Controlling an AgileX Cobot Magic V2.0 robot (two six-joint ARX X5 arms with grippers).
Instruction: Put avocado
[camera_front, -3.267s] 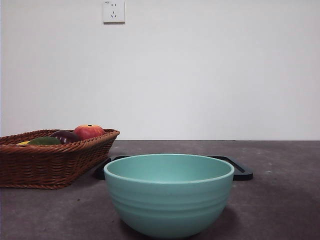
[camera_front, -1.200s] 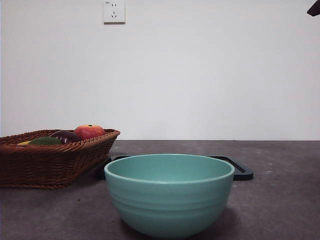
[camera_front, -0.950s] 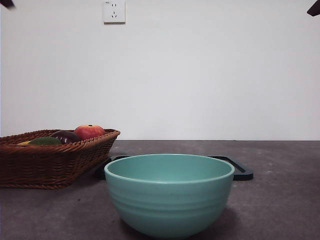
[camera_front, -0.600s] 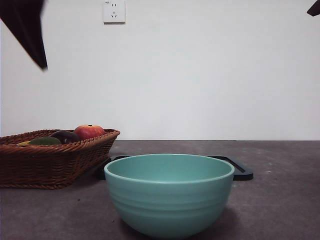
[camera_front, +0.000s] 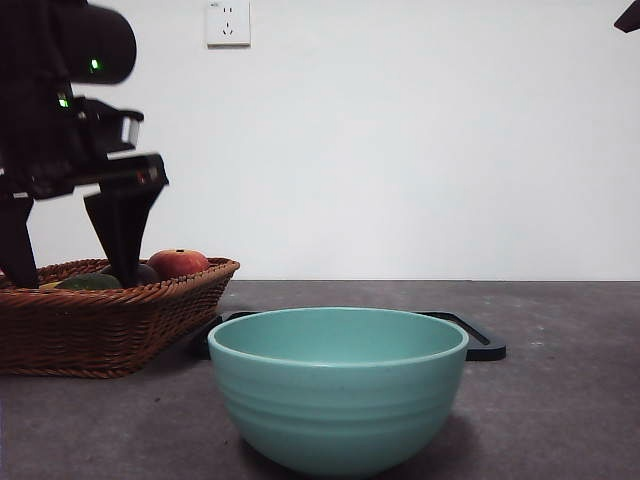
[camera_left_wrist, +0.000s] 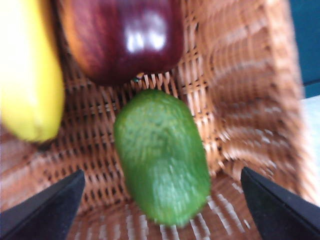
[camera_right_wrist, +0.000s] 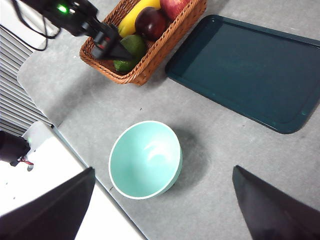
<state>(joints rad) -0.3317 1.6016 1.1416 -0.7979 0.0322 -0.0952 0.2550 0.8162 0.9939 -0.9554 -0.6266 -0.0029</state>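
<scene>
The avocado needs to be put in the teal bowl. My left gripper will next take hold of the dark green avocado around its plump middle (camera_front: 90, 283) (camera_left_wrist: 161, 160).
The dark green avocado (camera_left_wrist: 162, 155) lies in a brown wicker basket (camera_left_wrist: 240, 100). It also shows low behind the basket's rim in the front view (camera_front: 90, 283) and in the right wrist view (camera_right_wrist: 127, 50). My left gripper (camera_front: 70, 265) is open and reaches down into the basket (camera_front: 100, 330), one jaw on each side of the avocado without touching it. In its own view the left gripper (camera_left_wrist: 162, 175) straddles the fruit. My right gripper (camera_right_wrist: 162, 170) is open and empty, high above the table. It shows only as a black tip (camera_front: 630, 15).
A dark purple fruit (camera_left_wrist: 125, 40), a yellow banana (camera_left_wrist: 27, 75) and a red apple (camera_front: 178, 263) share the basket. A teal bowl (camera_front: 338, 390) stands at the table's front. A dark tray (camera_right_wrist: 250, 70) lies behind it, next to the basket.
The left arm has come down from the top left corner to just above the basket, jaws open around the avocado. The right arm's tip has moved up and sideways.
</scene>
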